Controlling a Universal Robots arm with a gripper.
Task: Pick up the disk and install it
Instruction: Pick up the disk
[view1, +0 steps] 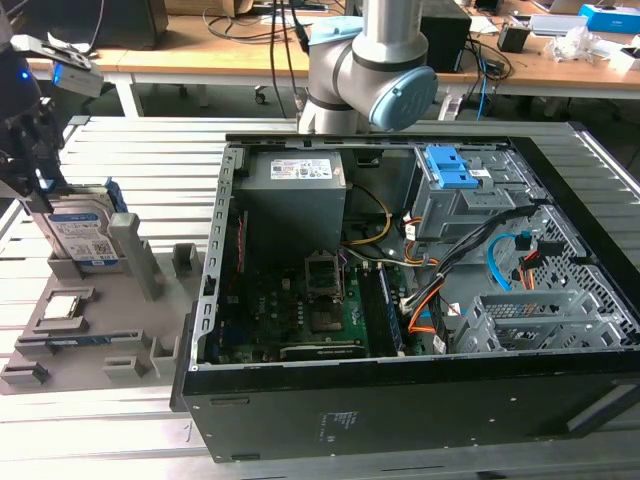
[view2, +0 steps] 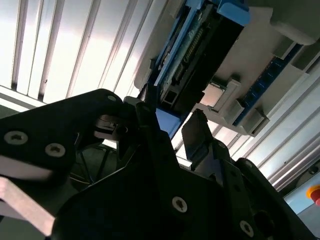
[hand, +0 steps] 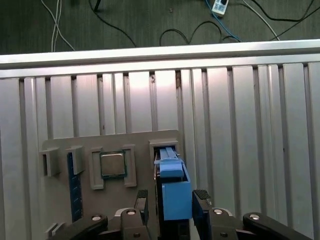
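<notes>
The holder's slot goes around the disk's far end, so the robot's gripper should next grab the disk across its blue bar (hand: 175, 192), where both sides of the disk are open.
The disk (view1: 85, 238) stands on edge in a slot of the grey parts holder (view1: 150, 345) at the exterior view's left, its white-and-blue label facing out. My gripper (view1: 40, 195) hangs right over its far end. In the first wrist view the gripper (hand: 172, 200) is open, its two dark fingertips either side of the disk's blue rail (hand: 175, 192), with a small gap at the left one. The second wrist view shows the gripper (view2: 172, 112) straddling the same end of the disk (view2: 200, 55).
On the holder also lie a square processor chip (hand: 112, 164) and a thin memory stick (hand: 75, 185). The open computer case (view1: 400, 400) lies at the exterior view's centre and right, with a blue-latched drive bay (view1: 450, 170) and loose cables. The arm's base (view1: 370, 70) rises behind the case.
</notes>
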